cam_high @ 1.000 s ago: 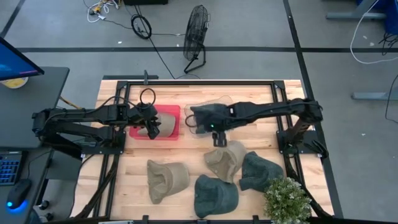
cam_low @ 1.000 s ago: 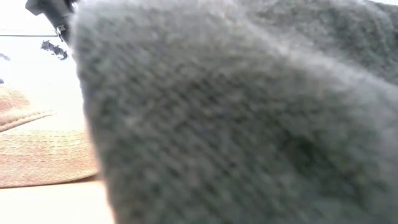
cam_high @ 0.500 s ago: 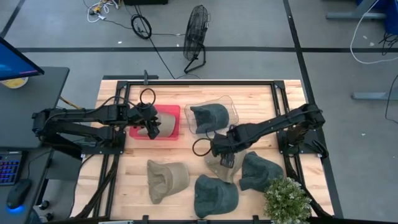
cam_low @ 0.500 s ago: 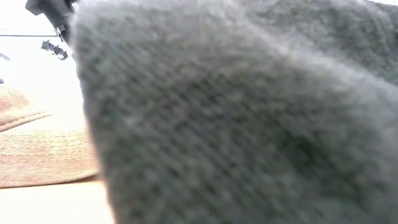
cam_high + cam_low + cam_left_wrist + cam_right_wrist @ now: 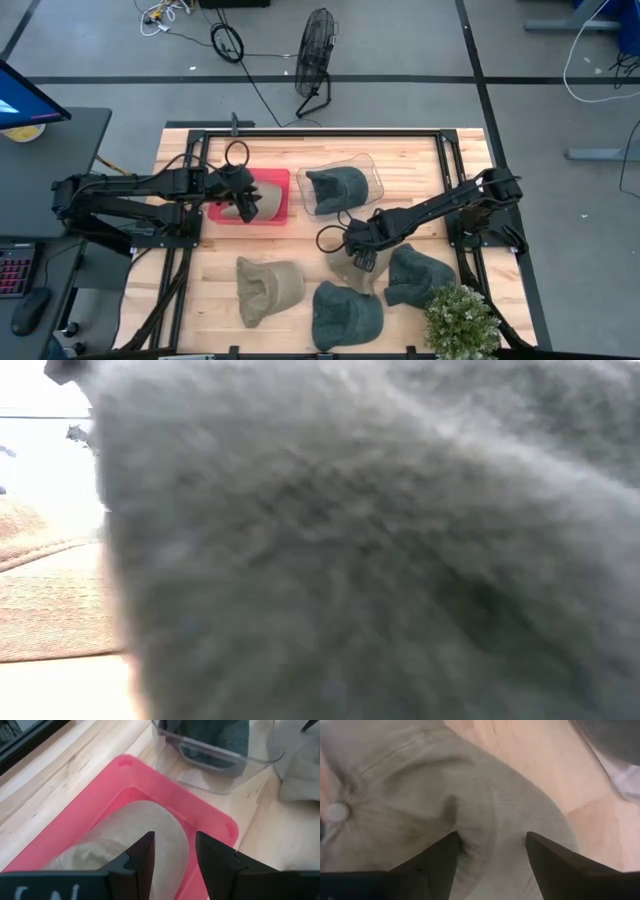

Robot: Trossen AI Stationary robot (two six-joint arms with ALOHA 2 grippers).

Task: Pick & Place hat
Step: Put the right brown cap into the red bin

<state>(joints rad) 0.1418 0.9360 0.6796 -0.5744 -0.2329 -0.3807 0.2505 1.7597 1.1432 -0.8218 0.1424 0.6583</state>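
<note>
My right gripper should next pass the tan cap to my left gripper, which will place it in the pink bin, after gripping the cap near the middle by its crown [image 5: 495, 851] beside the cap's brim.
Several caps lie on the wooden table. A tan cap [image 5: 362, 258] lies near the middle, and my right gripper [image 5: 354, 246] is down on it, open; the right wrist view shows its crown [image 5: 420, 795]. A dark green cap [image 5: 338, 186] sits in the clear bin [image 5: 372, 170]. Another tan cap [image 5: 258, 200] lies in the pink bin [image 5: 280, 180]. My left gripper [image 5: 175, 857] is open over that cap [image 5: 150, 830]; whether it touches, I cannot tell. My right gripper comes at the tan cap's crown [image 5: 490, 825] from above, slanting toward the table's left. Its open fingertips [image 5: 447, 845] stand on either side of a raised ridge of cloth. The cap lies flat on the table.
Toward the near edge lie a tan cap [image 5: 268, 288] and two dark green caps [image 5: 346, 314] [image 5: 420, 276]. A potted plant [image 5: 462, 320] stands at the near right corner. A dark green cap [image 5: 400, 560] fills most of the low view, with a tan cap [image 5: 50, 610] beside it.
My right gripper has left the clear bin, where the dark green cap stays, and moved toward the near edge and down onto the tan cap in the middle of the table. The left arm has kept still.
</note>
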